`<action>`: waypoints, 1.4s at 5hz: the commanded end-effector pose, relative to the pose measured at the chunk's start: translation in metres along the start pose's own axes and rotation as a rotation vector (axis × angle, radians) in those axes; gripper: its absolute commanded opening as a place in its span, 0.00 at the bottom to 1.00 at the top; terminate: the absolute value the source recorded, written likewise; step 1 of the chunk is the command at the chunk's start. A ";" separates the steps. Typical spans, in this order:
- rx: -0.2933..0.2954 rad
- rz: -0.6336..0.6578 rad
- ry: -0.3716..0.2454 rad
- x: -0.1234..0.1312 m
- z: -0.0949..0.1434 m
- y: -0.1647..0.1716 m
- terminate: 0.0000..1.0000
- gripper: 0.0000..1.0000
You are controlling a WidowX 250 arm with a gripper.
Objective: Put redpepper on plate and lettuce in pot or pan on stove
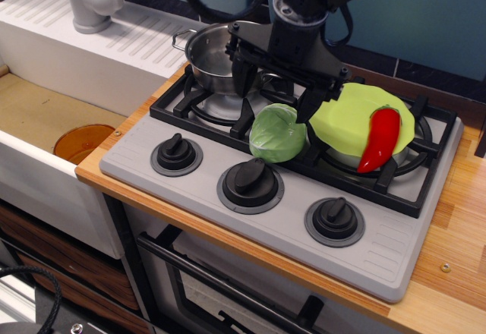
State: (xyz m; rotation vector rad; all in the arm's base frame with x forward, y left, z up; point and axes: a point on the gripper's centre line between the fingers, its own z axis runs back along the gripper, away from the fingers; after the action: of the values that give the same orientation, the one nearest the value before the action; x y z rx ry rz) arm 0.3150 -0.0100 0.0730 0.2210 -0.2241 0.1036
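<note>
Next, the gripper grabs the lettuce [276, 133] by its rounded leafy sides to put it in the steel pot [206, 57].
The red pepper [380, 138] lies on the lime-green plate [349, 118], which rests on the right burner of the grey stove [380, 243]. The pale green lettuce [276, 133] sits on the grate between the burners, in front of the steel pot [206, 57] on the back left burner. My gripper [275, 92] is open, its two black fingers spread wide just above and behind the lettuce, one finger to its left and one at its right, by the plate's edge. The arm hides part of the pot.
Three black knobs [250, 179] line the stove's front. A white sink unit with a grey tap [89, 0] stands at the left, with an orange disc [82, 141] in the basin. Wooden counter [456, 228] lies at the right.
</note>
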 end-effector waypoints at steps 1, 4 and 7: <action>-0.021 0.044 -0.088 0.007 0.001 -0.007 0.00 1.00; -0.032 0.063 -0.109 0.000 -0.031 -0.018 0.00 1.00; -0.019 0.068 -0.081 -0.005 -0.031 -0.018 0.00 0.00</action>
State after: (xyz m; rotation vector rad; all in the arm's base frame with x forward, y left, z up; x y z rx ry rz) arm 0.3134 -0.0180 0.0337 0.2016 -0.2919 0.1727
